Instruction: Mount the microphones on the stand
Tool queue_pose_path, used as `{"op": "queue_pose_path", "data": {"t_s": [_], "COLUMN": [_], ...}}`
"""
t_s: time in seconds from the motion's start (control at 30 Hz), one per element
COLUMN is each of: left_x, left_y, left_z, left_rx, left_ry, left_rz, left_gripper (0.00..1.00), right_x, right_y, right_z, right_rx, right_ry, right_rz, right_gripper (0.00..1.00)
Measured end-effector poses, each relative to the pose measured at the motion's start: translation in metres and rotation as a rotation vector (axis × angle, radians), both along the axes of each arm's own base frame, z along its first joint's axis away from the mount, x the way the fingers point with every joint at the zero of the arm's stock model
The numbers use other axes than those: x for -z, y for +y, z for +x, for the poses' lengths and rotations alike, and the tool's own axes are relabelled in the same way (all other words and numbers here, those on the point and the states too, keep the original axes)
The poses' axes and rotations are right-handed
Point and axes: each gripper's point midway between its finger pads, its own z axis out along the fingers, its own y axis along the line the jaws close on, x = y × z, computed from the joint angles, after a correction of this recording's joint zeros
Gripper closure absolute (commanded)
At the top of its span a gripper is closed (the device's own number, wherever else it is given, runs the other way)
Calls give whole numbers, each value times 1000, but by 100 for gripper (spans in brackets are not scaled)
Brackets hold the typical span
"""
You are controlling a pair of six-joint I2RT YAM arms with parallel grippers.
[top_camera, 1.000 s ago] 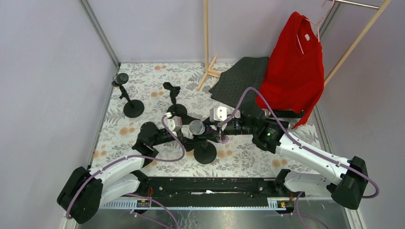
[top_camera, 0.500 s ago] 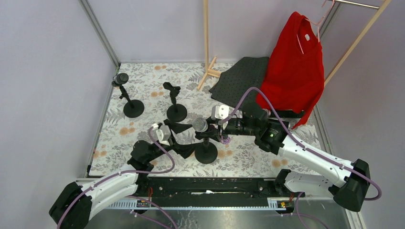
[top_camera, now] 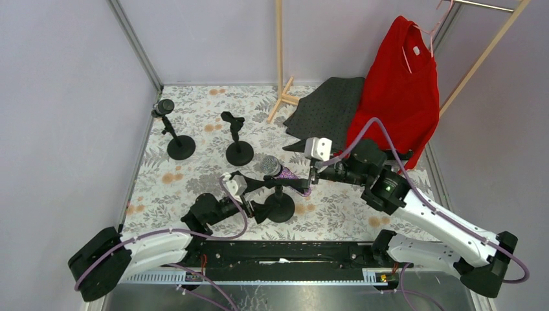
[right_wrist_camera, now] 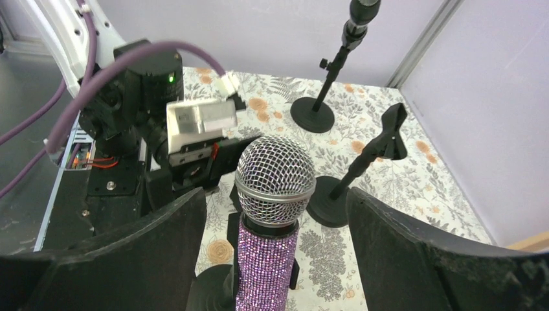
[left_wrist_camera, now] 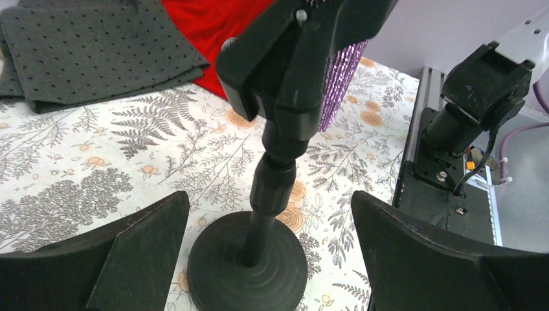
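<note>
The stand's clip (left_wrist_camera: 285,78) is still beyond the fingers of my left gripper, and so is its pole (left_wrist_camera: 267,194). It isn't time to close yet: my left gripper needs to move about 5 cm to the right and about 3 cm outward first, then close.
The glittery purple microphone (right_wrist_camera: 267,259) with its mesh head (top_camera: 268,166) sits in the clip (left_wrist_camera: 291,58) of the near stand (top_camera: 280,207). My right gripper (right_wrist_camera: 275,259) is open, its fingers (right_wrist_camera: 414,253) standing apart on both sides of the purple body without touching it. My left gripper (left_wrist_camera: 268,253) is wide open, its fingers pointing toward the stand's pole (left_wrist_camera: 267,194) but still short of it (left_wrist_camera: 249,265). A black microphone (top_camera: 164,106) sits on the far-left stand (top_camera: 180,147). A third stand (top_camera: 239,153) has an empty clip (right_wrist_camera: 390,126).
A red shirt (top_camera: 398,84) hangs on a wooden rack at the back right, over a dark grey dotted cloth (top_camera: 330,103). A wooden rack leg (top_camera: 280,58) rises at the back centre. Metal-framed walls close in the floral table; the arms' base rail (top_camera: 285,256) runs along the near edge.
My right gripper has opened off the purple microphone and drawn back to the right. My left arm has swung in low, its open fingers now just short of the near stand's pole.
</note>
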Motion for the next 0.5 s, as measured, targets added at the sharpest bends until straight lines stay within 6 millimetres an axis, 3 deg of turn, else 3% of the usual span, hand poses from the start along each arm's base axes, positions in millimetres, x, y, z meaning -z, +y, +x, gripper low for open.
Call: {"op": "queue_pose_path", "data": {"t_s": [0.23, 0.5], "left_x": [14, 24], "left_y": [-21, -36], "left_z": [-10, 15], "left_rx": [10, -95], "left_ry": [-17, -36], "left_rz": [30, 45], "left_gripper": [2, 26], "right_x": [-24, -10], "right_y": [-38, -80], "right_z": [-14, -28], "right_rx": [74, 170], "right_ry": [-53, -45], "right_rz": [90, 118], "right_gripper": [14, 18]}}
